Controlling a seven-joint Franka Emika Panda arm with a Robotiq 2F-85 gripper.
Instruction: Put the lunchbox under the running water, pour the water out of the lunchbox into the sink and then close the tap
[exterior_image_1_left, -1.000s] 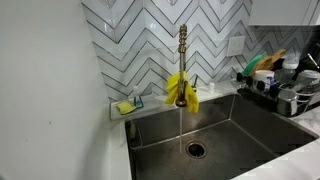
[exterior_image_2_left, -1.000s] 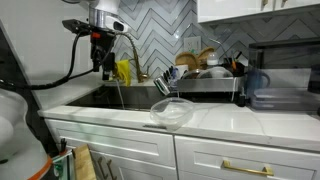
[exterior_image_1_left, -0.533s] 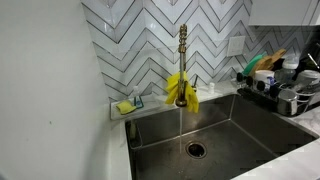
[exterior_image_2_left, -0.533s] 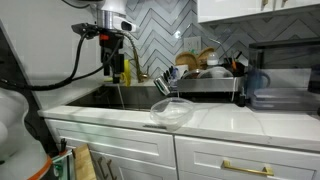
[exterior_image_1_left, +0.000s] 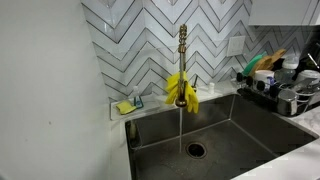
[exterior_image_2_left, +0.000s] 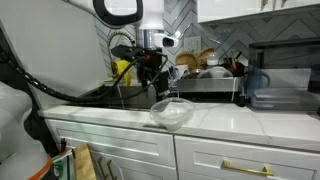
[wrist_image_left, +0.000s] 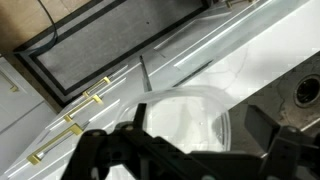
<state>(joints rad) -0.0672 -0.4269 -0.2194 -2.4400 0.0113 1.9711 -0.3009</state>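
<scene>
I should next grab the lunchbox (exterior_image_2_left: 172, 112) by its rim at one edge, so its open top stays free to catch running water and pour.
The lunchbox (exterior_image_2_left: 172, 112) is a clear, round, empty container on the white counter next to the sink. In the wrist view it (wrist_image_left: 190, 120) lies right below my gripper. My gripper (exterior_image_2_left: 152, 80) hangs just above it, open and empty, with its fingers (wrist_image_left: 175, 135) spread on either side. The brass tap (exterior_image_1_left: 183, 45) stands behind the sink with yellow rubber gloves round its lower part. A thin stream of running water (exterior_image_1_left: 181, 125) falls into the steel sink (exterior_image_1_left: 240, 125) near the round dark drain (exterior_image_1_left: 195, 150).
A dish rack (exterior_image_2_left: 205, 75) full of dishes stands on the counter beyond the lunchbox, and also shows in an exterior view (exterior_image_1_left: 275, 85). A sponge holder (exterior_image_1_left: 128, 105) sits on the ledge behind the sink. White cabinets with brass handles (wrist_image_left: 85, 105) are under the counter.
My arm has swung from the left, in front of the counter, across to the lunchbox. The gripper now hangs above the lunchbox. The water keeps running.
</scene>
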